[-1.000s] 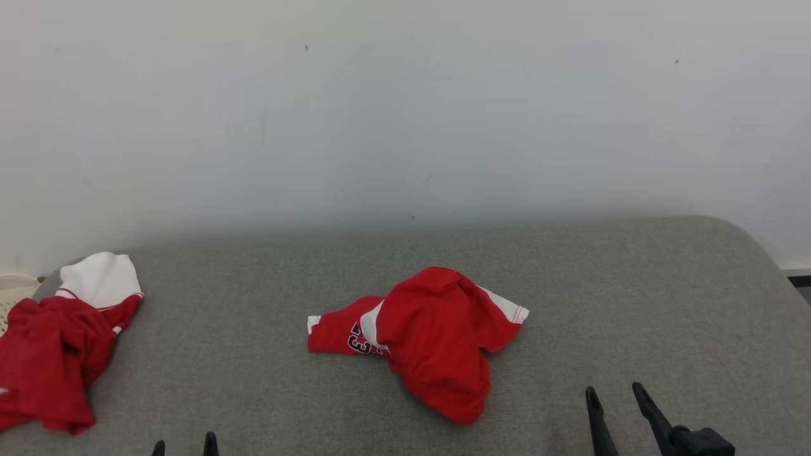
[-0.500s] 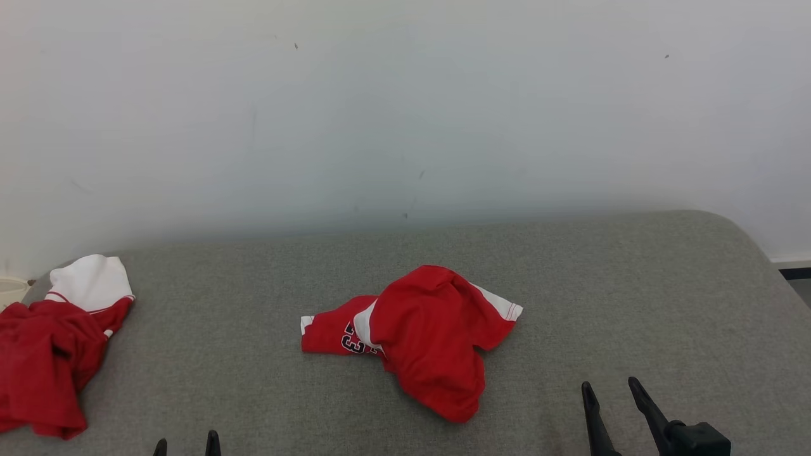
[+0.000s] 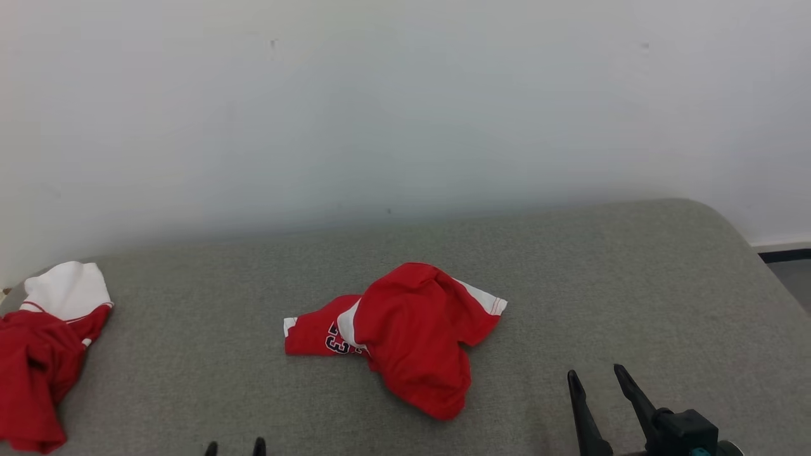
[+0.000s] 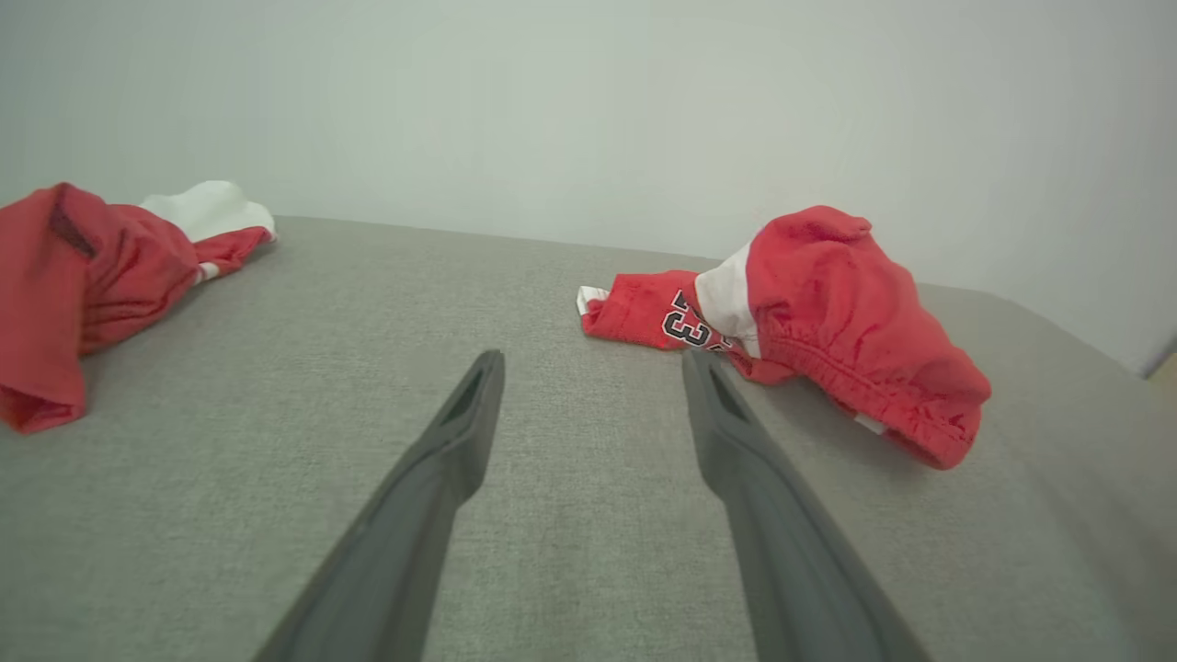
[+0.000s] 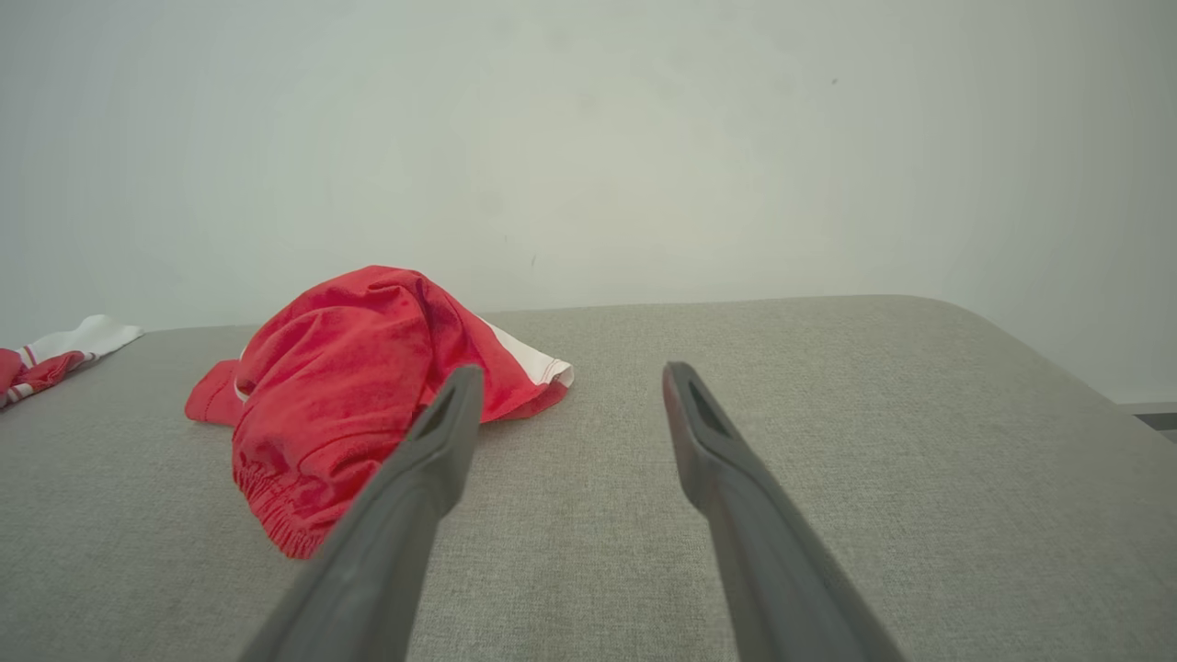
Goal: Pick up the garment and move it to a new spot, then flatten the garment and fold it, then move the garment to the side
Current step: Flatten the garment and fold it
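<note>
The edge of the garment's elastic waistband (image 3: pixel 410 396) stands up off the surface while the garment's numbered part (image 3: pixel 325 334) lies flat, so my left gripper needs to pinch that edge next.
A crumpled red garment (image 3: pixel 405 335) with white panels and a dark printed number lies in a heap at the middle of the grey surface (image 3: pixel 602 285). From the left wrist the garment (image 4: pixel 809 317) sits ahead and to the right; from the right wrist the garment (image 5: pixel 354 391) sits ahead and to the left, its elastic waistband nearest. My left gripper (image 3: pixel 234 447) shows just its fingertips at the bottom edge, open and empty (image 4: pixel 593 368). My right gripper (image 3: pixel 595 377) stands open at the lower right, to the right of the heap, holding nothing (image 5: pixel 565 377).
A second red and white garment (image 3: pixel 44 345) is bunched at the surface's left edge, also seen from the left wrist (image 4: pixel 92 267). A pale wall (image 3: pixel 405 107) rises directly behind. The surface's right end curves down toward a dark floor strip (image 3: pixel 785 254).
The camera has swung to the right, so everything slides left in the picture. The left fingertips now sit further right along the bottom edge. Neither garment has changed shape.
</note>
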